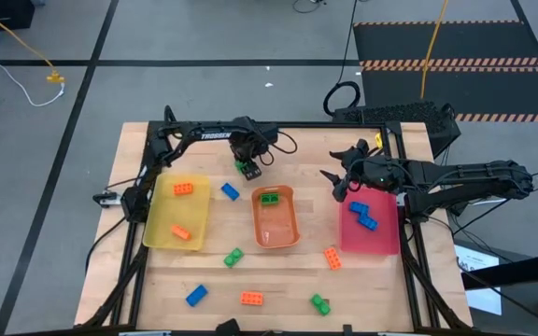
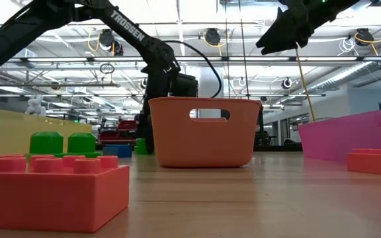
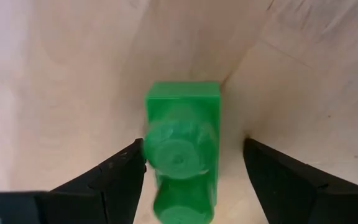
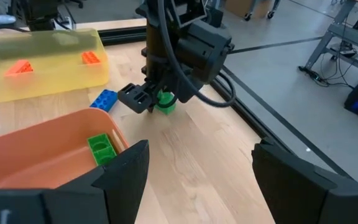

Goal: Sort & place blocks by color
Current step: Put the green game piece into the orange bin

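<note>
I need to grab the green block by its two opposite sides with my left gripper next. Then I can sort it into the orange tray [image 1: 276, 224].
A green block [image 3: 182, 124] lies on the wooden table near its far edge, studs up; it also shows in the high view [image 1: 247, 170]. My left gripper [image 3: 194, 165] points down over it, open, one finger on each side. My right gripper [image 1: 337, 183] is open and empty, above the table beside the pink tray [image 1: 386, 243], which holds two blue blocks [image 1: 362, 214]. The orange tray [image 1: 276, 233] holds a green block [image 1: 270, 197]. The yellow tray [image 1: 162, 224] holds two orange blocks [image 1: 184, 188]. My left gripper stands astride the green block from above. One fingertip [image 3: 126, 171] lies right against the side of the block's stud [image 3: 160, 152]; I cannot tell whether it touches. The other finger [image 3: 278, 180] stands apart from the block, which rests on the table.
Loose blocks lie on the table: blue [image 1: 230, 191] between the yellow and orange trays, green [image 1: 233, 257], orange [image 1: 332, 259], blue [image 1: 195, 295], orange [image 1: 251, 299] and green [image 1: 320, 303] toward the near edge. Bare wood shows between the orange and pink trays.
</note>
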Tool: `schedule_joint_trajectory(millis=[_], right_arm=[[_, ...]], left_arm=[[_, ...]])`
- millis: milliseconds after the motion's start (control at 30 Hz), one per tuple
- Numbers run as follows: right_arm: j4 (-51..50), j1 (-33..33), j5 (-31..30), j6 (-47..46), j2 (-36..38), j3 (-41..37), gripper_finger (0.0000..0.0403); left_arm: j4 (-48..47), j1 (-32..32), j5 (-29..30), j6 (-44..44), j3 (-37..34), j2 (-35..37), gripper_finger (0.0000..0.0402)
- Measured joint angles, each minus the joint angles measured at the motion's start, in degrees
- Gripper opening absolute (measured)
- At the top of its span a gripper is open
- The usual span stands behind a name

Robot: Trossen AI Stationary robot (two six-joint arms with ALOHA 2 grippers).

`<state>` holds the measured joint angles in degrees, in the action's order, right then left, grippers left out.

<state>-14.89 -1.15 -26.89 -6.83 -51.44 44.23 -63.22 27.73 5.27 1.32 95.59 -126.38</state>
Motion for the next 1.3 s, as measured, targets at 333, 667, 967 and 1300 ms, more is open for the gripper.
schedule_joint_trajectory(millis=[333,667,967,1300], right_arm=[[-0.2,0.0,0.0,0.0,0.0,0.0,0.027],[-0.2,0.0,0.0,0.0,0.0,0.0,0.027],[-0.2,0.0,0.0,0.4,0.0,0.0,0.027],[-0.2,0.0,0.0,1.7,0.0,0.0,0.027]], left_arm=[[0.5,0.2,-0.1,1.7,0.1,-0.8,0.025],[0.5,0.2,-3.1,3.1,0.0,-0.9,0.0139],[-5.1,0.4,-2.4,4.5,3.5,-1.6,0.0139],[-14.4,-1.7,-2.3,4.2,17.1,-1.4,0.0139]])
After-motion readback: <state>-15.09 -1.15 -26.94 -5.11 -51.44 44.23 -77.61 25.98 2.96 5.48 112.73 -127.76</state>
